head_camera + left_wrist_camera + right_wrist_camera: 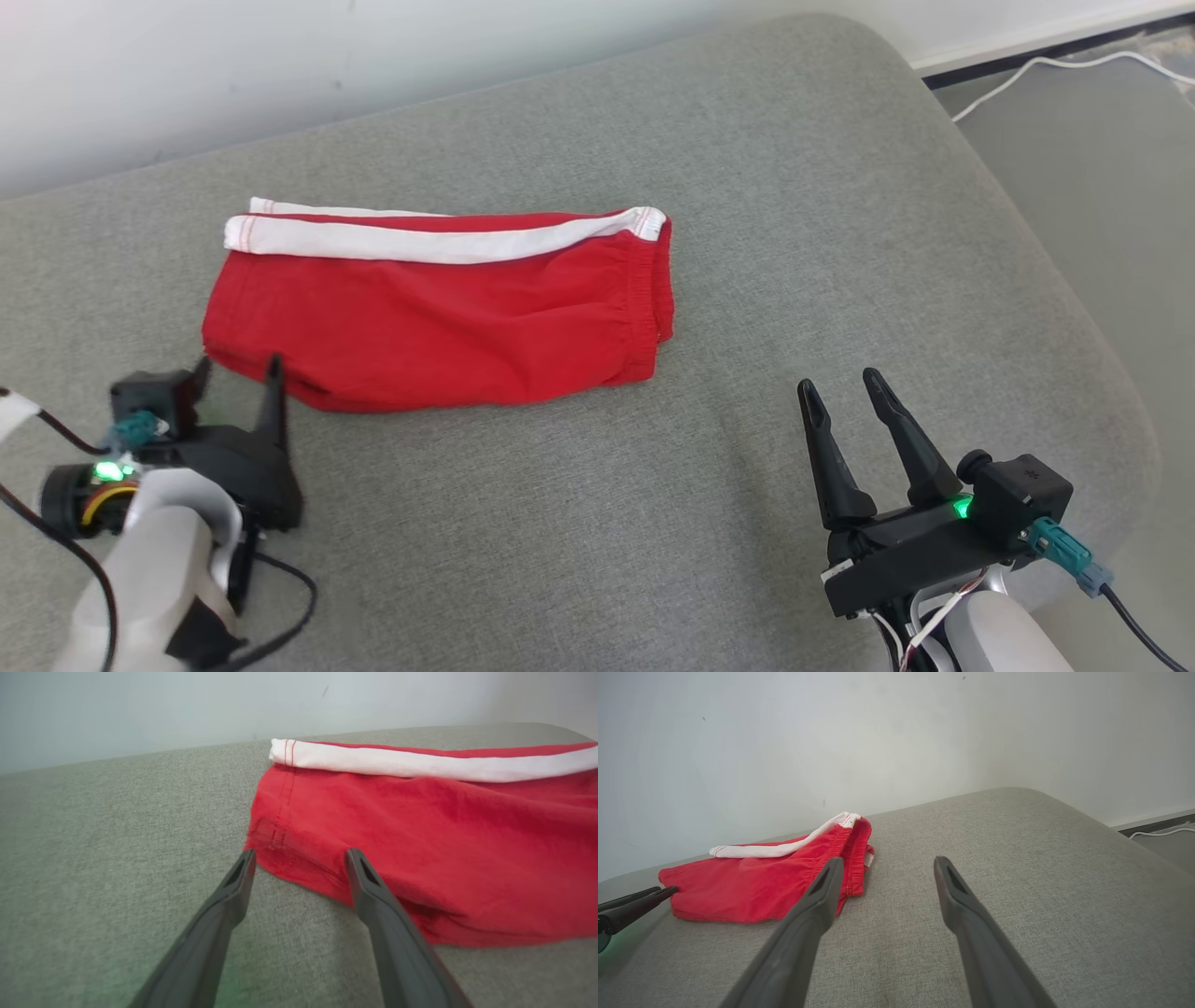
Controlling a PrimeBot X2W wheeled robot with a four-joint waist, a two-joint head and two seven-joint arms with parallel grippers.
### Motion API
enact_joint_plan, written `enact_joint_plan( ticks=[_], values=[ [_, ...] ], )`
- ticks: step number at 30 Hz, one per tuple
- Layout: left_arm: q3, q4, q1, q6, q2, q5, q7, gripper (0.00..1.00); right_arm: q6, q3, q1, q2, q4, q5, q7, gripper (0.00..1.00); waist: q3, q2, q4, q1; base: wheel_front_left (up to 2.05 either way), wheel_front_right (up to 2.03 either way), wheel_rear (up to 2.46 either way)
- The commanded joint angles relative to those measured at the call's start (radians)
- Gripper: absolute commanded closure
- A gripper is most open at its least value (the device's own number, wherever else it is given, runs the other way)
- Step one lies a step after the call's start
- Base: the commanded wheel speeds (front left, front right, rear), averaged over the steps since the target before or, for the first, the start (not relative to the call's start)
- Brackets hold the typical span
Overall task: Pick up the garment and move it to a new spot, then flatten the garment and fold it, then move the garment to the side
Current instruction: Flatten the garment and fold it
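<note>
My left gripper grips the shorts (439, 313) by the leg hems next, as the shorts lie folded on the cushion and neither gripper holds them yet.
Red shorts (439, 313) with a white side stripe lie folded in half on a grey cushioned surface (747, 233), waistband toward the right. My left gripper (238, 366) is open at the shorts' lower left corner, its fingertips at the hem; in the left wrist view the gripper (299, 856) straddles that corner of the shorts (444, 849). My right gripper (838, 383) is open over bare cushion, well to the right of the shorts. In the right wrist view the gripper (887, 863) points past the waistband end of the shorts (756, 882).
A pale wall (280, 65) runs behind the cushion. The cushion's rounded edge (1111, 373) drops off on the right, with grey floor and a white cable (1055, 70) beyond. Bare cushion lies in front of and to the right of the shorts.
</note>
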Motion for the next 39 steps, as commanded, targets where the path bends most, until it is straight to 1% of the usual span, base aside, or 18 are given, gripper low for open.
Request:
enact_joint_plan(
  ticks=[1, 7, 10, 16, 17, 18, 19, 27, 31, 35, 39],
  values=[
    [0.004, 0.013, -0.016, 0.007, 0.011, 0.01, -0.004, 0.0, -0.001, 0.002, 0.005, -0.005, 0.003, 0.001, 0.0, 0.0, 0.006, 0.0, -0.009, -0.0001, 0.0, 0.0, 0.0],
    [0.018, 0.075, -0.033, -0.009, 0.003, -0.007, -0.004, 0.0, -0.001, 0.006, 0.003, -0.004, 0.01, 0.002, 0.0, 0.0, 0.012, 0.0, -0.016, -0.0001, 0.0, 0.0, 0.0],
    [0.024, 0.108, -0.043, -0.016, 0.009, -0.015, -0.004, 0.0, -0.001, 0.012, -0.004, -0.005, 0.015, 0.002, 0.0, 0.0, 0.015, 0.0, -0.02, -0.0001, 0.0, 0.0, 0.0],
    [0.024, 0.139, -0.063, -0.028, 0.001, -0.016, -0.002, 0.0, -0.001, 0.025, -0.011, -0.011, 0.025, 0.007, 0.0, 0.0, 0.014, 0.0, -0.029, -0.0001, 0.0, 0.0, 0.0],
    [0.024, 0.14, -0.065, -0.026, 0.001, -0.014, -0.002, 0.56, -0.001, 0.027, -0.013, -0.012, 0.026, 0.008, 0.0, 0.0, 0.014, 0.0, -0.031, -0.0001, 0.0, 0.0, 0.0],
    [0.02, 0.14, -0.065, -0.025, 0.002, -0.006, -0.002, 0.95, -0.001, 0.029, -0.013, -0.012, 0.028, 0.009, 0.0, 0.0, 0.013, 0.0, -0.032, -0.0001, 0.0, 0.0, 0.0],
    [0.014, 0.14, -0.064, -0.026, 0.003, 0.002, -0.002, 1.0, -0.001, 0.03, -0.013, -0.013, 0.03, 0.01, 0.0, 0.0, 0.011, 0.0, -0.033, -0.0001, 0.0, 0.0, 0.0],
    [-0.003, 0.123, -0.017, -0.019, -0.008, 0.025, -0.002, 1.0, -0.001, 0.037, 0.012, -0.013, 0.048, 0.012, 0.0, 0.0, -0.046, 0.0, -0.001, -0.0001, 0.0, 0.0, 0.0],
    [0.017, 0.095, 0.035, -0.013, -0.028, 0.008, -0.002, 1.0, -0.001, 0.032, 0.033, -0.005, 0.058, 0.009, 0.0, 0.0, -0.097, 0.0, 0.03, -0.0001, 0.0, 0.0, 0.0],
    [0.029, 0.064, 0.1, -0.024, -0.045, 0.005, -0.002, 1.0, -0.001, 0.025, 0.053, -0.002, 0.067, 0.007, 0.0, 0.0, -0.148, 0.0, 0.063, -0.0001, 0.0, 0.0, 0.0],
    [0.045, 0.013, 0.175, -0.021, -0.072, -0.003, -0.003, 1.0, -0.001, 0.013, 0.081, 0.001, 0.074, -0.001, 0.0, 0.0, -0.189, 0.0, 0.093, -0.0001, 0.0, 0.0, 0.0]
  ],
)
